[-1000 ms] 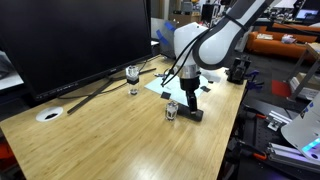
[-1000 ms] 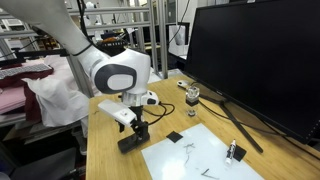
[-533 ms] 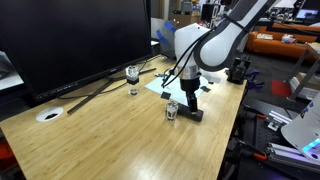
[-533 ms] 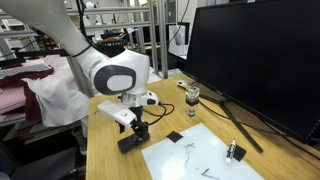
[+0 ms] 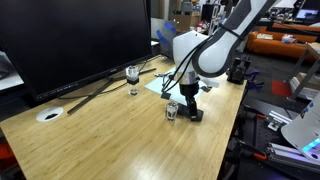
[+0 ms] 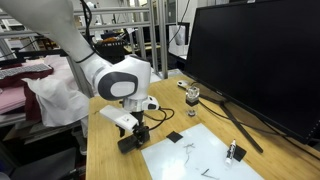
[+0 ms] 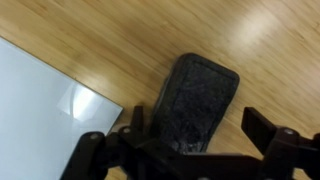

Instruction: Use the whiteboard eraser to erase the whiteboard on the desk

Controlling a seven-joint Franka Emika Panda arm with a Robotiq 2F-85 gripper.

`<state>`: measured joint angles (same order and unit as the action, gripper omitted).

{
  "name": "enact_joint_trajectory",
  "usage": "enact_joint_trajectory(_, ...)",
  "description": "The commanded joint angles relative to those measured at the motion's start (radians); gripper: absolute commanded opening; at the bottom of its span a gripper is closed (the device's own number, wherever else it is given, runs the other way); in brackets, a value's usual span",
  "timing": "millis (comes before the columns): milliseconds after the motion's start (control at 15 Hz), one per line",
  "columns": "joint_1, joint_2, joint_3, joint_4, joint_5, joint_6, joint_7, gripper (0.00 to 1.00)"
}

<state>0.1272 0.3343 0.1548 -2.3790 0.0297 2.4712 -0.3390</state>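
Note:
My gripper grabs the whiteboard eraser (image 7: 200, 95) from above across its long sides next, to erase the whiteboard, and its bottom stays free to lie flat.
The whiteboard eraser (image 7: 200, 95) is a small black oblong block lying on the wood-grain desk (image 7: 120, 40). It also shows in both exterior views (image 5: 194, 114) (image 6: 129, 143). My gripper (image 7: 200, 128) is open and low over it, with one finger on each side and a gap at the right finger. In both exterior views the gripper (image 5: 188, 102) (image 6: 139, 131) stands right above the eraser. The whiteboard (image 6: 200, 160) lies flat beside the eraser with a few dark marks on it. Its corner shows in the wrist view (image 7: 40, 100), and part of it shows behind the arm in an exterior view (image 5: 160, 88).
A big black monitor (image 6: 255, 55) stands behind the whiteboard. A small clear glass (image 5: 132, 75) (image 6: 192, 97) with a black band round its middle stands by the monitor foot. Another small clear glass (image 5: 172, 110) stands near the eraser. A white disc (image 5: 48, 114) lies near the desk's corner. The desk edge (image 6: 95, 150) is close to the eraser.
The arm has sunk a little toward the eraser. The eraser and whiteboard have not moved.

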Motion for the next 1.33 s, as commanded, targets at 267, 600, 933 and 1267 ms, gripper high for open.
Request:
enact_joint_trajectory(267,-0.016,0.024,0.010,0.023,-0.033,0.031,0.006,0.65)
enact_joint_trajectory(600,-0.016,0.016,0.000,0.029,-0.060,0.028,0.015,0.31)
enact_joint_trajectory(933,0.000,-0.014,-0.028,0.018,-0.149,0.013,0.061,0.26)
enact_joint_trajectory(1267,-0.014,-0.087,-0.047,-0.001,-0.228,0.005,0.059,0.26)
